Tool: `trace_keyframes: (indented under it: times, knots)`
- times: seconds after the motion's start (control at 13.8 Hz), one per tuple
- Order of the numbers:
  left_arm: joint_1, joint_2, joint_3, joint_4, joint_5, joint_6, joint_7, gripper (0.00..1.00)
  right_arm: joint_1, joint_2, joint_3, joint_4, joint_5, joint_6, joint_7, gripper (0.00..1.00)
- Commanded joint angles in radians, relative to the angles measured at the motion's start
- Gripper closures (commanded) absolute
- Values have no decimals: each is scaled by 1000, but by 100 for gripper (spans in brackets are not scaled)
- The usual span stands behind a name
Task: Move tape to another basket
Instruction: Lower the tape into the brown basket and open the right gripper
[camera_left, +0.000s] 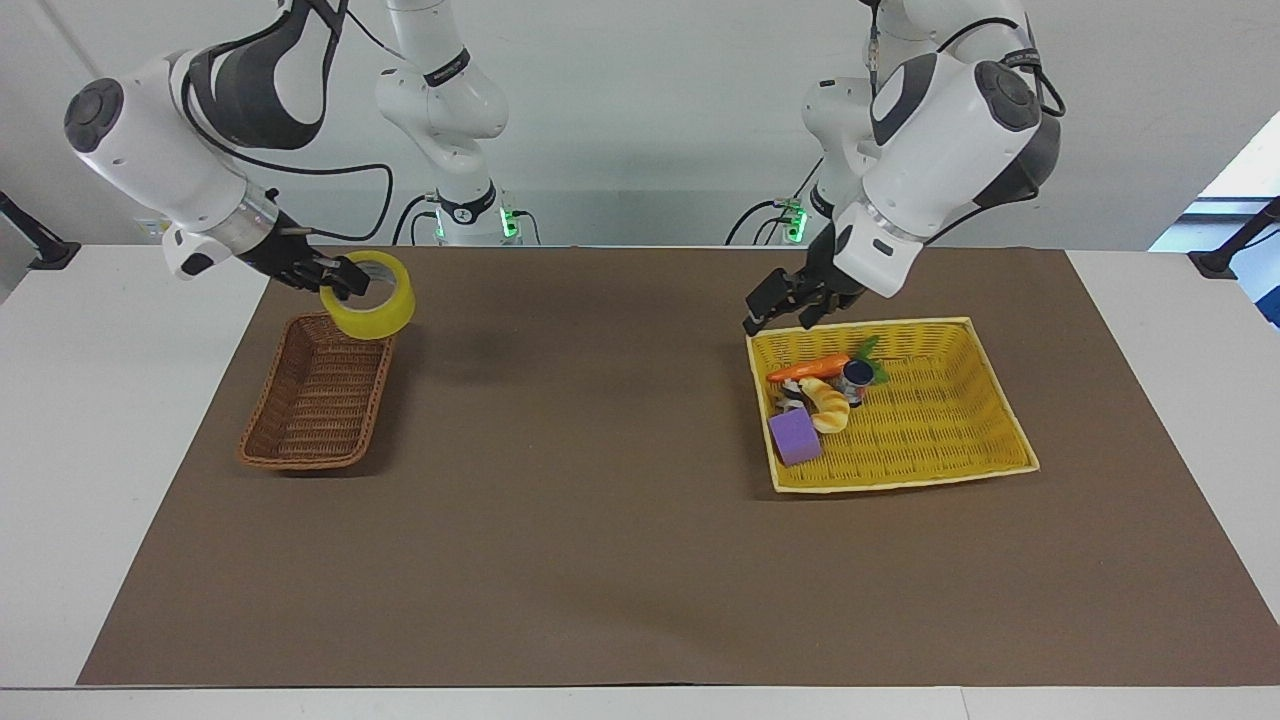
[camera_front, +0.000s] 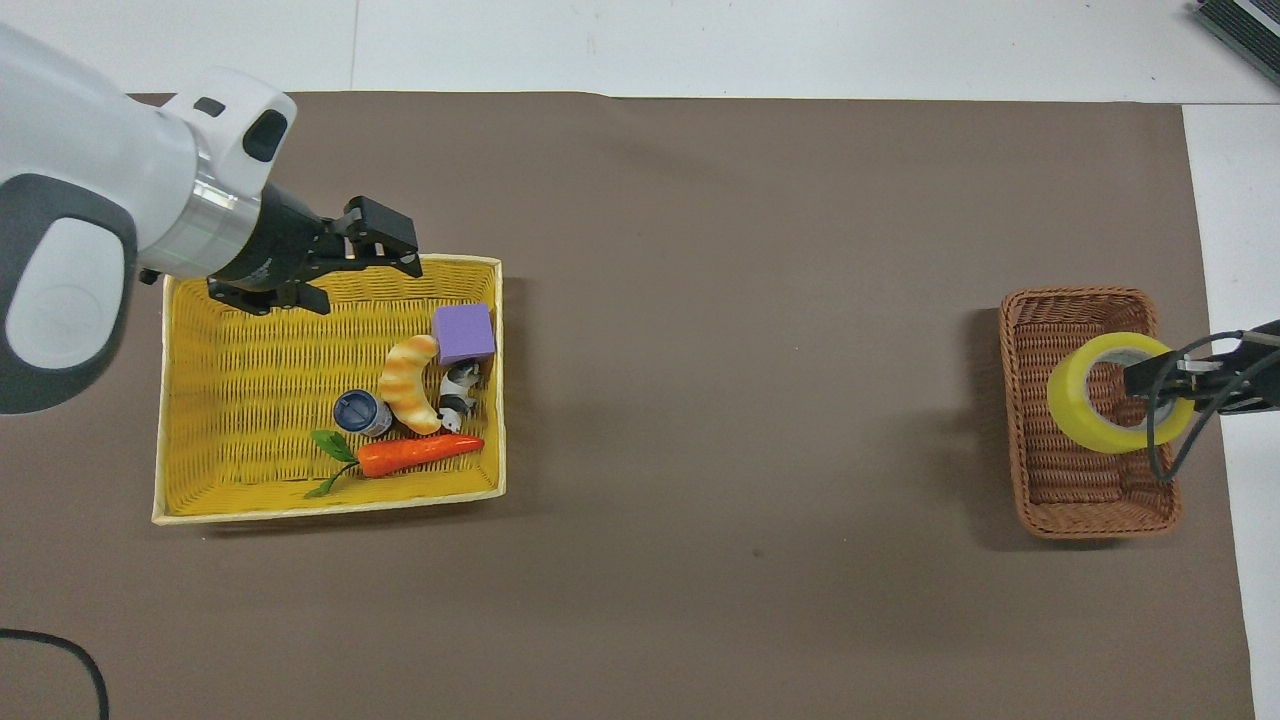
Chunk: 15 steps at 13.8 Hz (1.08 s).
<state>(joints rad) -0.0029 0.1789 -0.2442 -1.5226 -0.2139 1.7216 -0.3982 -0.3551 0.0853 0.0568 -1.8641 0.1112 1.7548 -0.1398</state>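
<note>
My right gripper is holding the yellow tape (camera_front: 1074, 408) and needs to keep holding it, because the tape hangs large and high above the brown wicker basket (camera_front: 1100, 525) in the overhead view. I should lower the tape about 12 cm first, then open my right gripper to let go.
The tape (camera_left: 375, 318) (camera_front: 1068, 395), a wide yellow roll, hangs in the air over the dark brown wicker basket (camera_left: 300, 462) (camera_front: 1100, 525), above the basket's middle. My right gripper (camera_left: 335, 278) (camera_front: 1150, 385) is shut on the roll's wall, one finger inside the core. My left gripper (camera_left: 780, 318) (camera_front: 372, 255) hangs open and holds nothing, over the rim of the yellow basket (camera_left: 920, 420) (camera_front: 240, 400) at the corner toward the table's middle.
In the yellow basket lie a carrot (camera_left: 808, 368) (camera_front: 420, 452), a purple block (camera_left: 795, 437) (camera_front: 464, 333), a bread piece (camera_left: 828, 405) (camera_front: 410, 380) and a small can (camera_left: 856, 378) (camera_front: 357, 411). A brown mat covers the table between the two baskets.
</note>
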Motion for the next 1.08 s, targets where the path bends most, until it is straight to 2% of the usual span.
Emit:
trace_keyframes:
  times: [0.0,0.14,0.29,0.94,1.01]
  knots:
    - [52,-18,-10,9,120,-59,103,0,-15,33,15,-21,-19,73,-24,100]
    - [81,-18,-9,9,212,-57,182,0,-47,70,15,-39,-21,123,-78,100]
    - [107,-18,-10,10,243,-56,225,0,-71,74,15,-84,-21,178,-132,100]
    - [110,-18,-12,10,248,-63,231,0,-93,151,15,-112,-19,247,-127,100]
    - [110,-19,-10,10,249,-63,233,0,-93,157,15,-112,-19,255,-126,92]
